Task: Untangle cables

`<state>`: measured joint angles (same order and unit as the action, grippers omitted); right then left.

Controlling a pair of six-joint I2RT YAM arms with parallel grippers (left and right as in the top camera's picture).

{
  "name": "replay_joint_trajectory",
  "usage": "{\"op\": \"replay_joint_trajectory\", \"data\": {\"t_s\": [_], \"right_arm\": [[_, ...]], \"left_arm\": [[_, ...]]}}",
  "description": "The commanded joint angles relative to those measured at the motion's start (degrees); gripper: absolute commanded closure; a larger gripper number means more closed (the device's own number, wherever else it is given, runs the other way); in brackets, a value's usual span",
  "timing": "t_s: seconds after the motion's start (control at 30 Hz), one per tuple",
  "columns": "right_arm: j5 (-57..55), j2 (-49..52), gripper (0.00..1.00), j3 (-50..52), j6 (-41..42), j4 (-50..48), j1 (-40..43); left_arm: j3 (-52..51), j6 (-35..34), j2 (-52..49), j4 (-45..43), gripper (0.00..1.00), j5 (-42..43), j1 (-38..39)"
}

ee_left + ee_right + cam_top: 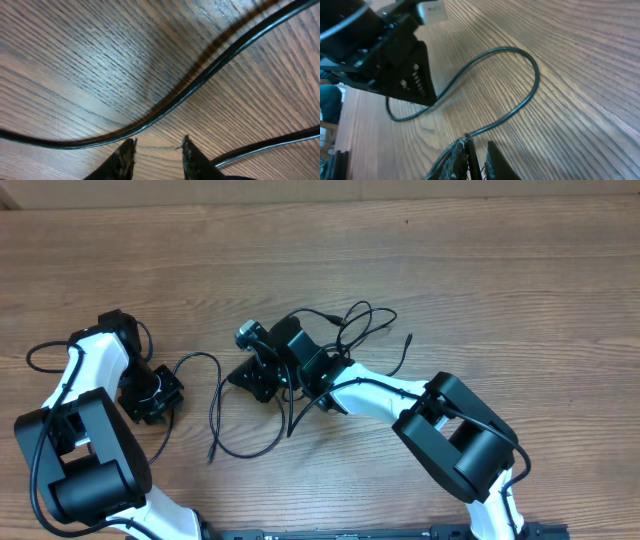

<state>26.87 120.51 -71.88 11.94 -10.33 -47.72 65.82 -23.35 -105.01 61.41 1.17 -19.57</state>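
The long looping cable needs to come across for untangling. My left gripper will next pick it up by its part away from my right gripper.
Thin black cables lie on the wooden table. One long cable [214, 408] loops between the two arms. A looser tangle of cables [355, 325] lies behind the right arm, with a plug end at the right. My left gripper [155, 395] is open and empty just above the table; in the left wrist view [157, 144] a cable [200, 82] runs just beyond its tips. My right gripper [258, 380] sits at the table's middle. In the right wrist view [477, 142] its fingers are almost closed, and a looping cable [532, 92] meets the left fingertip.
The wooden table [480, 270] stretches wide behind the arms. The left arm's black gripper body [395, 55] is close in front of the right gripper. Thicker black arm cables [40, 355] hang by the left arm.
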Motion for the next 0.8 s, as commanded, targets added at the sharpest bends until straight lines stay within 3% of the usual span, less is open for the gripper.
{"op": "replay_joint_trajectory", "data": {"t_s": [0.0,0.17,0.2,0.27,0.33,0.5,0.63,0.77], "right_arm": [[-1.99,0.2,0.87,-0.17,-0.28,0.26,-1.01],[-5.51,0.83,0.79,-0.17,-0.28,0.2,-2.51],[-6.01,1.05,0.73,-0.17,-0.28,0.02,-2.78],[-6.73,1.77,0.5,-0.17,-0.28,-0.44,-3.13],[-6.73,2.34,0.36,-0.17,-0.28,-0.76,-3.23],[-6.73,2.64,0.15,-0.17,-0.28,-0.79,-3.21],[-6.71,2.64,0.13,-0.17,-0.28,-0.79,-3.21],[-6.71,2.64,0.11,-0.17,-0.28,-0.66,-3.21]], "left_arm": [[-0.9,0.59,0.39,-0.85,0.63,-1.27,0.13],[-0.9,1.07,0.39,-2.78,0.61,3.89,0.11],[-0.9,1.79,0.39,-3.04,0.57,5.2,0.11],[-0.9,3.19,0.39,-3.61,0.47,8.02,0.11],[-0.9,3.69,0.39,-3.85,0.42,9.66,0.11],[-0.9,3.74,0.39,-3.32,0.39,9.81,0.11],[-0.81,6.38,0.42,-3.13,0.34,11.34,0.11],[1.92,13.51,0.57,-0.92,0.35,20.48,-0.02]]}}
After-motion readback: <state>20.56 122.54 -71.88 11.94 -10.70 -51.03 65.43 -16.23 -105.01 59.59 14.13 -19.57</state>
